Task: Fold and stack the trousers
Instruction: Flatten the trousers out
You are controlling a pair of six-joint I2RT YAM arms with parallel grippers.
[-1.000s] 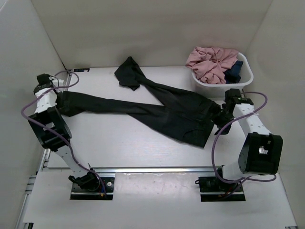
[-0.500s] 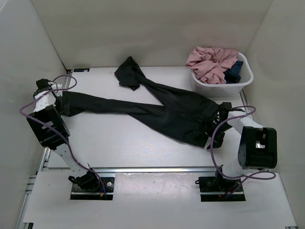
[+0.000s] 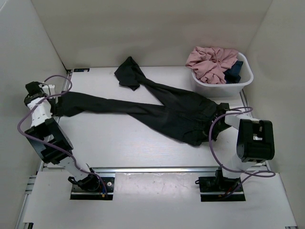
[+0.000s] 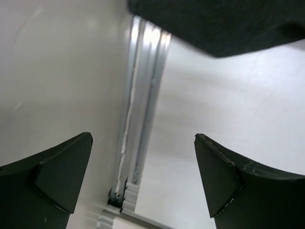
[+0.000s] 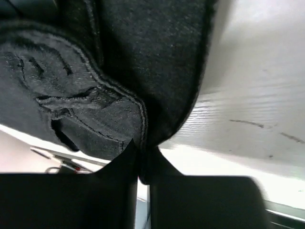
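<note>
The left gripper should next take hold of the stretched leg's hem, so that it can pull the trousers straight for folding.
The black trousers lie spread over the table, the waist at the right, one leg stretched left and the other running back to a crumpled end. My right gripper is at the waistband's right edge. In the right wrist view the right gripper is shut on a fold of the trousers, pinched between the fingers. My left gripper sits just left of the left leg's hem. In the left wrist view the left gripper is open and holds nothing, with the hem ahead of it.
A white basket at the back right holds a pink garment and a dark blue cloth. An aluminium rail runs along the table's left edge beside the white wall. Walls close in on three sides.
The right arm swung down to the waistband's edge and its gripper went from open to shut on the fabric. The left arm drew back leftward, still open.
</note>
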